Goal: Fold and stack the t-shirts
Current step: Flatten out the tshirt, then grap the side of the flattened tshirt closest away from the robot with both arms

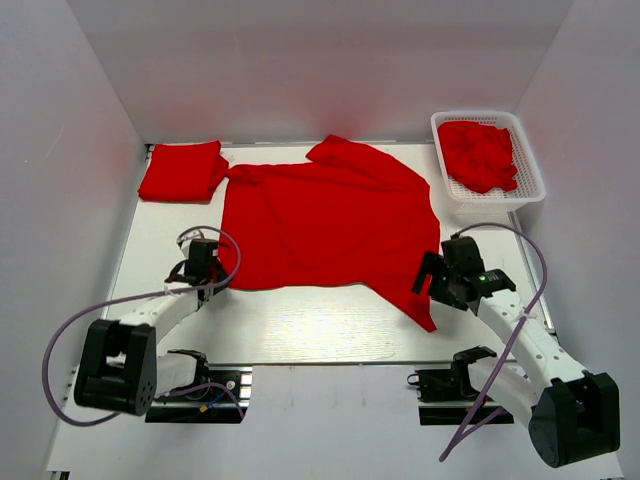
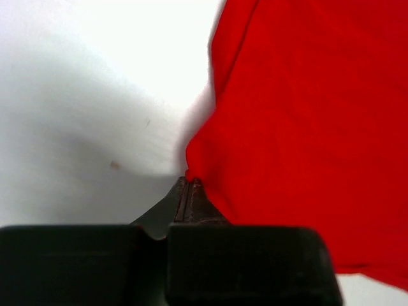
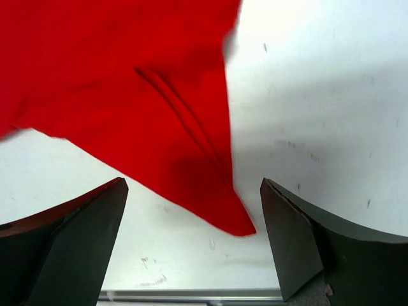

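The spread t-shirt's loose near corner (image 1: 428, 323) (image 3: 236, 220) matches my left gripper's corner, so my right gripper needs to grab it next. Then I can pull the near edge of the t-shirt straight and flatten it.
A bright red t-shirt (image 1: 325, 225) lies spread out in the middle of the table. A folded red t-shirt (image 1: 181, 171) lies at the back left. More red shirts (image 1: 480, 153) fill the basket. My left gripper (image 1: 210, 272) is shut on the near left corner of the spread shirt (image 2: 299, 121); in the left wrist view the fingertips (image 2: 189, 182) pinch the cloth's tip. My right gripper (image 1: 432, 278) is open at the shirt's near right corner; in the right wrist view the red corner (image 3: 239, 220) lies between its fingers (image 3: 287, 236), not touched.
A white mesh basket (image 1: 532, 190) stands at the back right. The table's near edge (image 3: 191, 294) runs just below my right gripper. Purple cables loop beside both arms.
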